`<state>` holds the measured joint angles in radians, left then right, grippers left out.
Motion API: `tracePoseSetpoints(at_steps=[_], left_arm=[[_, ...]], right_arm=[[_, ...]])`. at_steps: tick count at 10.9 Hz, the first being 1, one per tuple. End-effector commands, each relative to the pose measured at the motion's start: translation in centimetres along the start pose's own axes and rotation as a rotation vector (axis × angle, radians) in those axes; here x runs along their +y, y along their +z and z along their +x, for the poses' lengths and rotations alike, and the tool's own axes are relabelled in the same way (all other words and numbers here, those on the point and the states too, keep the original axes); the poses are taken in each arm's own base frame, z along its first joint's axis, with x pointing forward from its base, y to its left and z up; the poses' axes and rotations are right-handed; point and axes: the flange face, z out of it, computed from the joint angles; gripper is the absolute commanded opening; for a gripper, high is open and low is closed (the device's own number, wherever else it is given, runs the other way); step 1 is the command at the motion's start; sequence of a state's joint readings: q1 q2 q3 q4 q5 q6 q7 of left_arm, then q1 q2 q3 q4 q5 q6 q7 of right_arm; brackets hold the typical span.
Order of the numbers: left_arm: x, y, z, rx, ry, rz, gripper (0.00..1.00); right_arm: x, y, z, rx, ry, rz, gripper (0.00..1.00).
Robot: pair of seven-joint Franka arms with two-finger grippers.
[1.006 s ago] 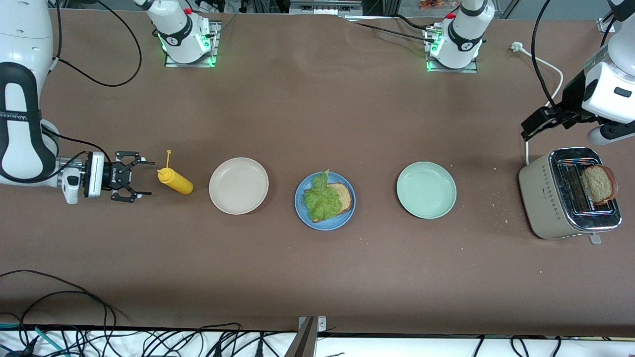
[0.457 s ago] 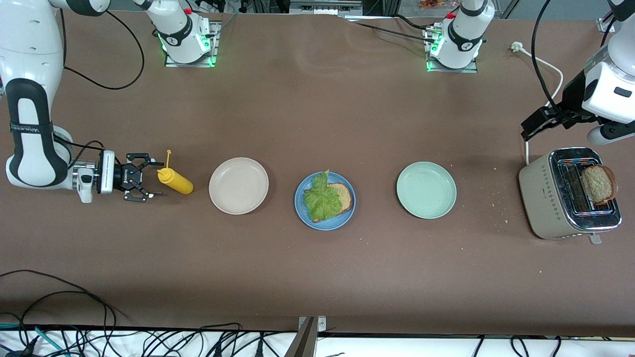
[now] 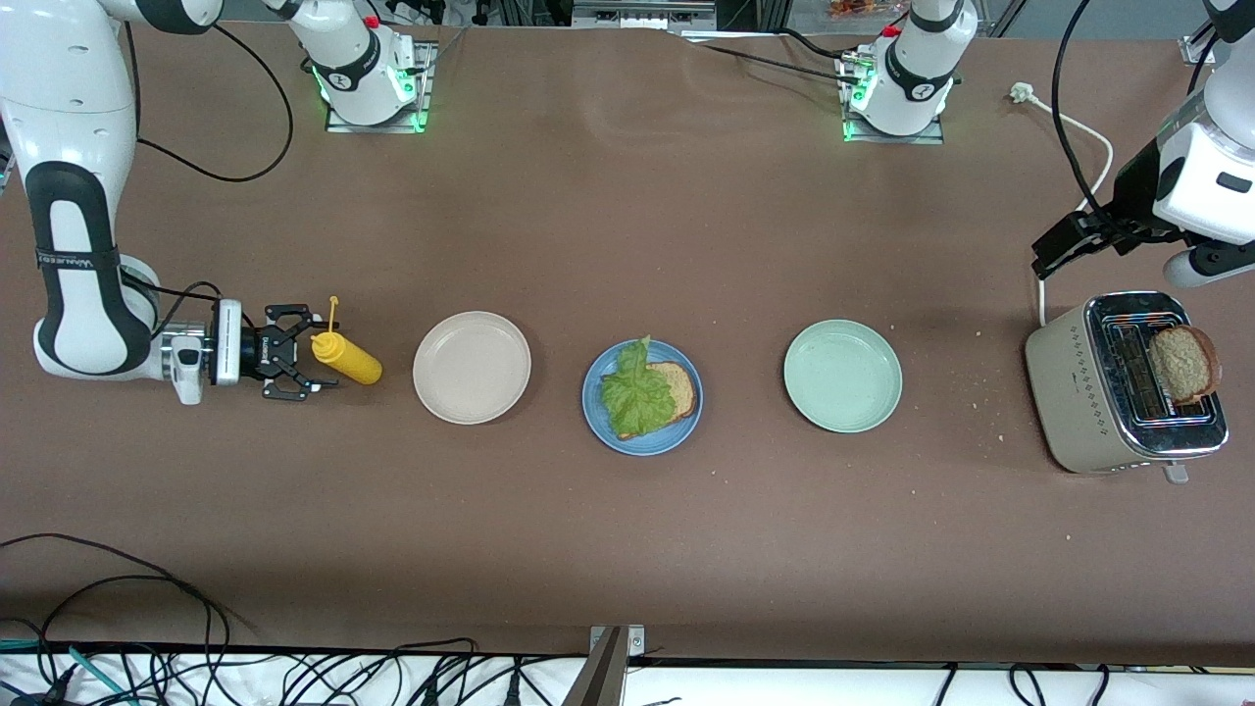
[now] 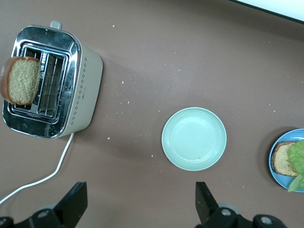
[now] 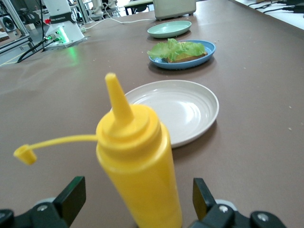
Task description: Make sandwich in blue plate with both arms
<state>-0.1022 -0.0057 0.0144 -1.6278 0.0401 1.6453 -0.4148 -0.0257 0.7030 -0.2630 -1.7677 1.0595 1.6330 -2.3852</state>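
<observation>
The robot's right gripper needs to grab the bottle by its body [image 3: 353, 360], so that the yellow squeeze bottle's nozzle [image 3: 332, 313] stays free to put sauce on the sandwich.
The blue plate [image 3: 686, 424] sits mid-table with one brown bread slice [image 3: 677, 385] and a green lettuce leaf [image 3: 632, 394] lying on it. The second bread slice [image 3: 1184, 363] stands in the toaster [image 3: 1098, 387]. My right gripper [image 3: 306, 364] is open, low over the table, its fingers on either side of an upright yellow squeeze bottle [image 3: 348, 359], not touching; the right wrist view shows the bottle [image 5: 137, 156] between the fingers [image 5: 71, 194]. My left gripper [image 3: 1047, 257] is open and empty, up over bare table beside the toaster [image 4: 52, 80].
A beige plate [image 3: 472, 368] lies between the bottle and the blue plate. A mint-green plate [image 3: 842, 376] lies between the blue plate and the toaster. The toaster's white cord [image 3: 1083, 127] runs toward the left arm's base. Crumbs lie around the toaster.
My right gripper has slid along the table toward the yellow bottle, and its open fingers now flank the bottle's body, below the cap. The left arm has barely moved.
</observation>
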Motion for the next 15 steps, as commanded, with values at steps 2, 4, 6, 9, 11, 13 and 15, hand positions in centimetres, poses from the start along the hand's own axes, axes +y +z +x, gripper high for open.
tracePoseSetpoints(at_steps=[2, 4, 6, 9, 11, 13, 15], left_arm=[[-0.4, -0.3, 0.4, 0.003, -0.002, 0.019, 1.00], [-0.4, -0.3, 0.4, 0.003, -0.002, 0.019, 1.00], [-0.4, -0.3, 0.4, 0.003, -0.002, 0.019, 1.00], [-0.4, -0.2, 0.4, 0.001, -0.002, 0.020, 1.00], [-0.4, -0.3, 0.4, 0.003, -0.002, 0.019, 1.00], [-0.4, -0.2, 0.4, 0.001, -0.002, 0.020, 1.00], [-0.6, -0.2, 0.5, 0.001, -0.005, 0.020, 1.00]], right_arm=[[0.9, 0.7, 0.7, 0.049, -0.026, -0.008, 0.41], [1.0, 0.9, 0.8, 0.048, -0.008, -0.006, 0.09], [1.0, 1.2, 1.0, 0.046, 0.109, 0.011, 0.06], [3.0, 2.4, 5.1, -0.036, 0.180, 0.064, 0.01], [5.4, 3.6, 10.4, -0.202, 0.240, 0.117, 0.01], [7.7, 5.2, 17.4, -0.396, 0.234, 0.122, 0.01], [8.6, 8.7, 23.2, -0.552, 0.235, 0.102, 0.01]])
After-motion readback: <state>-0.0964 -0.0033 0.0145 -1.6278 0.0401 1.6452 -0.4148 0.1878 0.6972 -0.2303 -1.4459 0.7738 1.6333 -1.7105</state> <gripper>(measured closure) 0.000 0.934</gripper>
